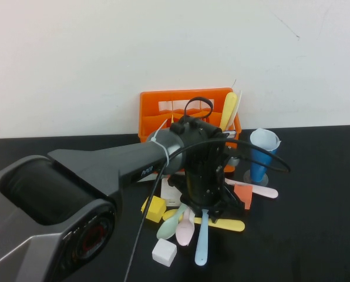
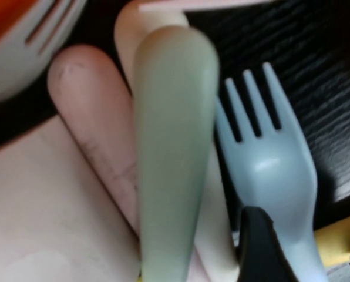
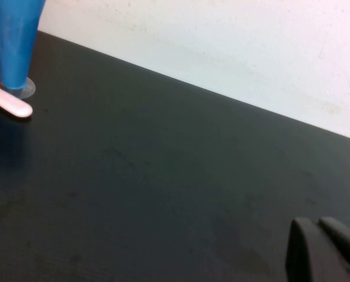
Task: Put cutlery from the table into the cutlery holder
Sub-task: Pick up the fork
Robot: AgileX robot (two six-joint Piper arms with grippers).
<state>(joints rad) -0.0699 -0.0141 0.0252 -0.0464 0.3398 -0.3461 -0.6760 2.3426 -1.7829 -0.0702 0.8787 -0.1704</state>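
My left gripper grabs the fork by its handle [image 1: 203, 234] [image 2: 313, 271] next, so that the light blue fork goes into the orange cutlery holder.
The orange cutlery holder [image 1: 184, 114] stands at the back of the black table [image 1: 316, 194], with a yellow piece [image 1: 228, 110] upright in it. In front lies a pile of cutlery: a light blue fork [image 1: 202, 241], a pink spoon [image 1: 185, 232], a mint spoon [image 1: 168, 227], a yellow knife [image 1: 225, 224] and a pink knife [image 1: 256, 190]. My left gripper [image 1: 204, 207] is low over the pile. In the left wrist view it [image 2: 307, 247] is open, one finger [image 2: 260, 247] against the blue fork's [image 2: 269, 170] handle, next to the mint spoon [image 2: 175, 153]. My right gripper [image 3: 322, 247] is shut and empty over bare table.
A blue cone cup [image 1: 262, 154] stands right of the holder and shows in the right wrist view [image 3: 13, 41] by the pink knife's end [image 3: 10, 106]. A yellow block [image 1: 154, 208], a white block [image 1: 164, 252] and an orange block [image 1: 243, 195] lie around the pile.
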